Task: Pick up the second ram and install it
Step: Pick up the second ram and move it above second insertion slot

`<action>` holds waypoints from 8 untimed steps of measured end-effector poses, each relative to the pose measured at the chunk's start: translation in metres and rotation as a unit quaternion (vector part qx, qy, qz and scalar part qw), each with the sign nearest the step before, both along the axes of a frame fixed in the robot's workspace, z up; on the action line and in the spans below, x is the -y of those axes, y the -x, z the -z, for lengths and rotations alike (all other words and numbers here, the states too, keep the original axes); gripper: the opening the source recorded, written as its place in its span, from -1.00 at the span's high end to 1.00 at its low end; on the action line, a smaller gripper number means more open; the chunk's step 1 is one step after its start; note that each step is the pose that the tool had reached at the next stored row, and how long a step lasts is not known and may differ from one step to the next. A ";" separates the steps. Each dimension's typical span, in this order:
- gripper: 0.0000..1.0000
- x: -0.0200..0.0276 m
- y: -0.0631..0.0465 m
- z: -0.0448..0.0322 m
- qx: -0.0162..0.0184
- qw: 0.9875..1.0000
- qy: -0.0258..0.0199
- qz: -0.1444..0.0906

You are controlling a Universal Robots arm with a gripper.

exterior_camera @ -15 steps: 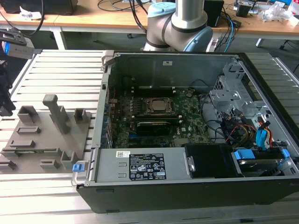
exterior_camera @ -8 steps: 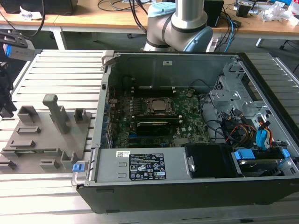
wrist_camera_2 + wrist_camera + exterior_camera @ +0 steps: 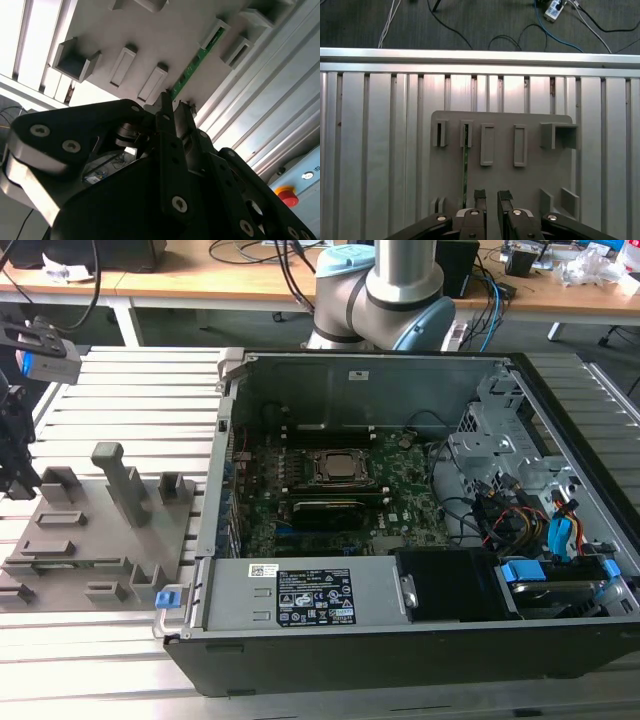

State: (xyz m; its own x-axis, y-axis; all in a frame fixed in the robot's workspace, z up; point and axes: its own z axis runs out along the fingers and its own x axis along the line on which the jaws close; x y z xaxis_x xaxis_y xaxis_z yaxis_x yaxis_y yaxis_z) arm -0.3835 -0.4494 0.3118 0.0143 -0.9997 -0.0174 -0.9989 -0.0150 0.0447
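Next, my gripper grips the second ram by its bare middle part [image 3: 465,171], where both of its sides stand open, since tray slots enclose the ram's ends.
The second ram [image 3: 465,165] is a thin green stick standing on edge in a slot of the grey slotted tray [image 3: 530,180]. In the second wrist view the ram [image 3: 196,62] runs from a tray slot down toward my fingertips. My gripper [image 3: 492,196] hovers above the tray's near end, open, with a narrow gap and nothing between its black fingers [image 3: 480,196]. The ram lies just beside one finger, outside the gap. In the exterior view my gripper [image 3: 15,455] hangs over the tray [image 3: 90,530] at the exterior view's left edge.
An open computer case [image 3: 400,640] with the green motherboard [image 3: 400,490] stands at the exterior view's right of the tray. Both rest on a ribbed aluminium table [image 3: 370,150]. A tall grey post rises from the tray. A red button [image 3: 287,195] sits at the table edge.
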 end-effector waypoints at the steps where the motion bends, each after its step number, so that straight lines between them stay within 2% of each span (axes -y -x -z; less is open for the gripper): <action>1: 0.52 0.0000 0.000 0.0020 0.000 1.000 0.000 0.000; 8: 0.52 0.0000 0.000 0.0085 0.000 1.000 0.000 0.000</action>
State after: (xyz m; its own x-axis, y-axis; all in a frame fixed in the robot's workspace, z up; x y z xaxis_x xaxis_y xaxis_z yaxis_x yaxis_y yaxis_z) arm -0.3835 -0.4494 0.3034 0.0143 -0.9997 -0.0174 -0.9989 -0.0150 0.0447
